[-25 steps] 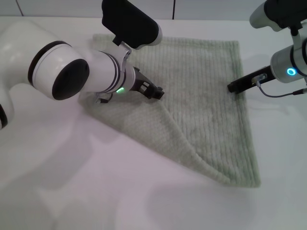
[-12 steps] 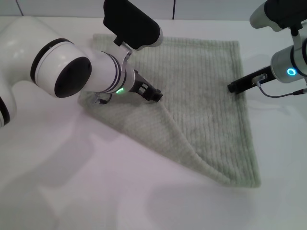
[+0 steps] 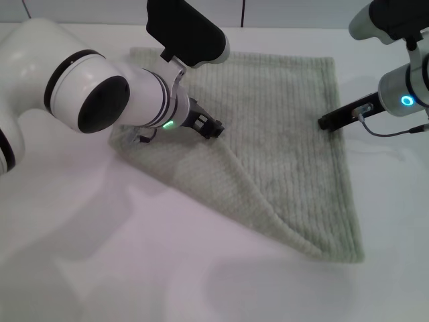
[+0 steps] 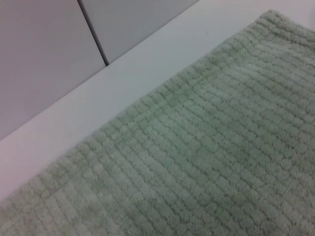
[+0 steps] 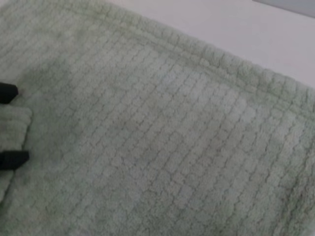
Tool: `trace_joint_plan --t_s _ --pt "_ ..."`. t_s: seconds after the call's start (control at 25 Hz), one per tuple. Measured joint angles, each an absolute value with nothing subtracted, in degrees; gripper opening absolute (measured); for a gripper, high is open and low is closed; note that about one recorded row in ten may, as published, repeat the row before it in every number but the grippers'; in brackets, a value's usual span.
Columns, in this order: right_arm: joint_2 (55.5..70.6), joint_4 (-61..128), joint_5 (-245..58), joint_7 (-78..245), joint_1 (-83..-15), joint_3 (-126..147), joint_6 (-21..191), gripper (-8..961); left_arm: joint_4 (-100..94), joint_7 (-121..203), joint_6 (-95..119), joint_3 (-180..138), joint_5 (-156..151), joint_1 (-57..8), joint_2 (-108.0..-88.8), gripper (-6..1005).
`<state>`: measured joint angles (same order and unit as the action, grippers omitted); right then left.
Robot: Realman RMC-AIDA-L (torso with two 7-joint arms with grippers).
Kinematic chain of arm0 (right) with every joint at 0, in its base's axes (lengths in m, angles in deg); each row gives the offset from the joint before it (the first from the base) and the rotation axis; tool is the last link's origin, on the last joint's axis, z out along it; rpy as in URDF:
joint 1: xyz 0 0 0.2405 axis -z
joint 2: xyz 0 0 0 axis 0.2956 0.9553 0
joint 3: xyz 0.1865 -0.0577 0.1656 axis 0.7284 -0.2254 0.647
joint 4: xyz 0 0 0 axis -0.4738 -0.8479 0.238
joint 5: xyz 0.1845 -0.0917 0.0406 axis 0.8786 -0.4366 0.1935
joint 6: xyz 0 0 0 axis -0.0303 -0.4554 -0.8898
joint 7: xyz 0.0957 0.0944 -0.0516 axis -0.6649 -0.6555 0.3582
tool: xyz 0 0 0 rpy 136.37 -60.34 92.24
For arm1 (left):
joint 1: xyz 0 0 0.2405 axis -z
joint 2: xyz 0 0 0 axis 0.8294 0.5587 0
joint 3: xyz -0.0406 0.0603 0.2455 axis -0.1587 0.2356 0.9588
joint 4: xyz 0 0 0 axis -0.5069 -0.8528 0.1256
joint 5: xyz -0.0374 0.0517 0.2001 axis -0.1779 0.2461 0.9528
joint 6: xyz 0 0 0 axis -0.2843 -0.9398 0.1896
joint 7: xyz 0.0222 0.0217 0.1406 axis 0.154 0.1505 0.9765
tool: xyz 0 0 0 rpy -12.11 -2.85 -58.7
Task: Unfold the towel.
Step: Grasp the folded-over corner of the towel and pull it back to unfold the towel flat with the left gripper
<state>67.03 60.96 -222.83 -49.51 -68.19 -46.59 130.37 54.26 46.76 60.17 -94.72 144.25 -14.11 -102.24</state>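
Observation:
The flap has its raised edge (image 3: 226, 145) running into my fingers, so it is time for my left gripper to close on the flap and catch it.
The pale green towel (image 3: 281, 127) lies on the white table (image 3: 134, 268), with its left part folded over as a triangular flap (image 3: 194, 168) showing the waffle side. My left gripper (image 3: 214, 129) is low over the towel at the tip of that flap. The left wrist view shows the towel's waffle weave (image 4: 197, 157) and its hem, with white table and grey wall panels beyond. My right gripper (image 3: 325, 123) is at the towel's right edge. In the right wrist view two black fingertips (image 5: 10, 160) stand either side of a raised bit of towel (image 5: 147, 123).
The table edge and grey wall panels (image 4: 44, 59) run behind the towel's far hem. Bare white table lies in front of the towel and to its right (image 3: 395, 201). The bulky left arm (image 3: 87, 100) hangs over the towel's left corner.
My left gripper has shifted a little to the left and back along the flap's tip. The right arm and the towel's outline have not visibly moved.

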Motion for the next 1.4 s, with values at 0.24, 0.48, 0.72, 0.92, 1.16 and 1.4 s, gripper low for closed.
trace_joint_plan --t_s 0.24,0.48,0.72,0.92,1.16,1.4 --pt "67.04 61.0 -222.8 -49.5 -68.2 -46.6 130.4 10 54.3 46.8 60.7 -94.7 144.3 -13.9 -102.24 668" --pt "67.04 61.0 -222.8 -49.4 -68.2 -46.6 130.4 11 54.4 47.0 61.4 -94.5 144.3 -13.5 -102.13 509" --pt "67.03 61.0 -222.8 -49.3 -68.1 -46.6 130.4 11 54.9 47.5 62.2 -94.2 145.9 -13.3 -102.1 320" --pt "67.03 61.0 -222.8 -49.3 -68.1 -46.6 130.4 11 55.4 47.5 64.1 -94.2 147.4 -13.0 -102.23 126" --pt "67.03 61.0 -222.8 -49.3 -68.1 -46.6 130.4 11 59.0 47.5 66.8 -94.2 147.8 -13.9 -102.15 16" --pt "67.04 61.0 -222.8 -49.3 -68.1 -46.6 130.4 12 67.7 47.1 71.8 -94.2 151.0 -17.3 -102.12 15"
